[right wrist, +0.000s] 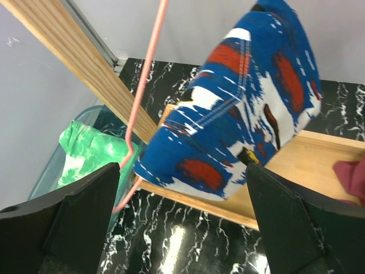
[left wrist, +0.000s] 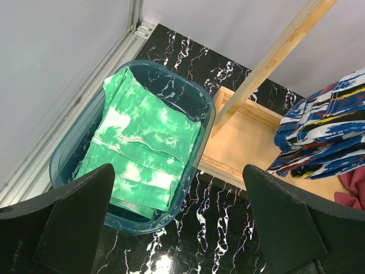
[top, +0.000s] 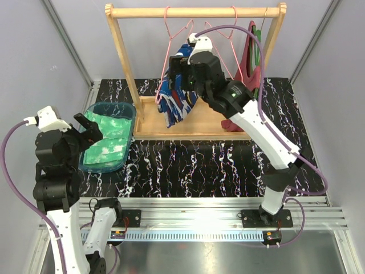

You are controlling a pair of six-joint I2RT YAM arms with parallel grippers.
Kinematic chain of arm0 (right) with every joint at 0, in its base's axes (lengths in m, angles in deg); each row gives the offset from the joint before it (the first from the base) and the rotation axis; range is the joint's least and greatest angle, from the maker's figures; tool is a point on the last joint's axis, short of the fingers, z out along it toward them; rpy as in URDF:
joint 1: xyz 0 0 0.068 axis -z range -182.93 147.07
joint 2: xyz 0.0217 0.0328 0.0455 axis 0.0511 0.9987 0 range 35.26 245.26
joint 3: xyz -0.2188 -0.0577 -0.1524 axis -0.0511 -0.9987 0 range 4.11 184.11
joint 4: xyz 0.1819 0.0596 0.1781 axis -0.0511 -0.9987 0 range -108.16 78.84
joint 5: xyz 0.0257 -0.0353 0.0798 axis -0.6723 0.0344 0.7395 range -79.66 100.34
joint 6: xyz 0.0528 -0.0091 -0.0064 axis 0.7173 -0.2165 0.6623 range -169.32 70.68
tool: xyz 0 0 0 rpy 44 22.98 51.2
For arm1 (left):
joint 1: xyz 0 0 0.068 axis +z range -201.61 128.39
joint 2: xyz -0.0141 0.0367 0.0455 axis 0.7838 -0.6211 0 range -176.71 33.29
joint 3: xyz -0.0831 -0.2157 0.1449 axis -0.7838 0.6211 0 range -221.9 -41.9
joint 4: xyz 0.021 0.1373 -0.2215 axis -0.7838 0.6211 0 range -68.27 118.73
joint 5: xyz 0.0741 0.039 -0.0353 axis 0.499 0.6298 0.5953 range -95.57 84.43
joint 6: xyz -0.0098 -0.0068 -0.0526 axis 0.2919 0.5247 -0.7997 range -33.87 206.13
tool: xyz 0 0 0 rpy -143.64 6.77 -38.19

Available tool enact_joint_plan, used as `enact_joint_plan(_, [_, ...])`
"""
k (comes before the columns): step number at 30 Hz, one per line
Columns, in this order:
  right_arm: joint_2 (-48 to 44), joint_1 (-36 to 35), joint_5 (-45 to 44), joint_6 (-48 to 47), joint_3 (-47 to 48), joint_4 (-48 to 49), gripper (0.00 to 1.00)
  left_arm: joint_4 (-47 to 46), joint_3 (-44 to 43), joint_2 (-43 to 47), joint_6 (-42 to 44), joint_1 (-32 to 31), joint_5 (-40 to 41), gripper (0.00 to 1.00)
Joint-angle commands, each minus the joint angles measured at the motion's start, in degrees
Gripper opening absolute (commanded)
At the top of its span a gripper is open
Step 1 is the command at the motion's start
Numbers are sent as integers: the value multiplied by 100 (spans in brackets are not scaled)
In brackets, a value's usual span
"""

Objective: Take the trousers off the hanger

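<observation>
Next, my right gripper reaches the pink hanger and grabs its bare end (top: 158, 98) (right wrist: 129, 150) beside the trousers, leaving the trousers free to slide off.
The dark blue trousers (top: 175, 101) with red and white patches hang folded from a pink hanger (top: 171, 34) on the wooden rack. In the right wrist view the trousers (right wrist: 239, 108) hang just beyond my fingers, with the hanger wire (right wrist: 145, 85) to their left. My right gripper (top: 179, 71) is open and empty close above them, and it also shows in the right wrist view (right wrist: 182, 228). The mint green trousers (top: 107, 142) lie folded in a teal bin (top: 130, 111), and they show in the left wrist view (left wrist: 142, 148). My left gripper (top: 89, 129) is open and empty above the bin's near end (left wrist: 179, 228).
The wooden rack (top: 194, 11) stands on a wooden base (top: 205, 123) at the back. A plain dark red garment (top: 249, 63) hangs at the rack's right end. An empty pink hanger (top: 228, 34) hangs between them. Grey walls close in both sides.
</observation>
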Motion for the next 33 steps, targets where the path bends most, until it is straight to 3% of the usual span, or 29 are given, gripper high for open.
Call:
enact_joint_plan(1, [202,-140,-259,160,322,491,99,-189,135,102,11,-6,-11,99])
enact_joint_plan(7, [1027,-360,-312,-121,1120,203,100,-251,294,84,-16,-6,-125,99])
enact_joint_plan(12, [2048,-580,-882,-656,2624,-431,92,-304,364,155,-16,3,-152,99])
enact_joint_plan(13, [2083,-589,-953,-692,2633,-432,89,-312,364,137,-16,-15,-152,99])
enact_joint_plan(16, [1943,-589,-1295,-780,2309,-344,69,-295,373,137,2,-15,-187,99])
enact_joint_plan(17, [1812,-589,-1357,-798,2108,-318,56,-295,382,137,2,3,-187,99])
enact_joint_plan(19, [1671,-580,-1428,-833,1931,-204,45,-321,408,137,2,-6,-248,99])
enact_joint_plan(22, [1416,-580,-1481,-903,1632,-2,36,-339,434,128,-16,-6,-327,99])
enact_joint_plan(23, [1320,-580,-1498,-930,1501,51,29,-348,461,137,-24,-6,-327,99])
enact_joint_plan(33, [1266,-404,-1024,-983,1253,61,26,-365,592,199,72,-6,-345,99])
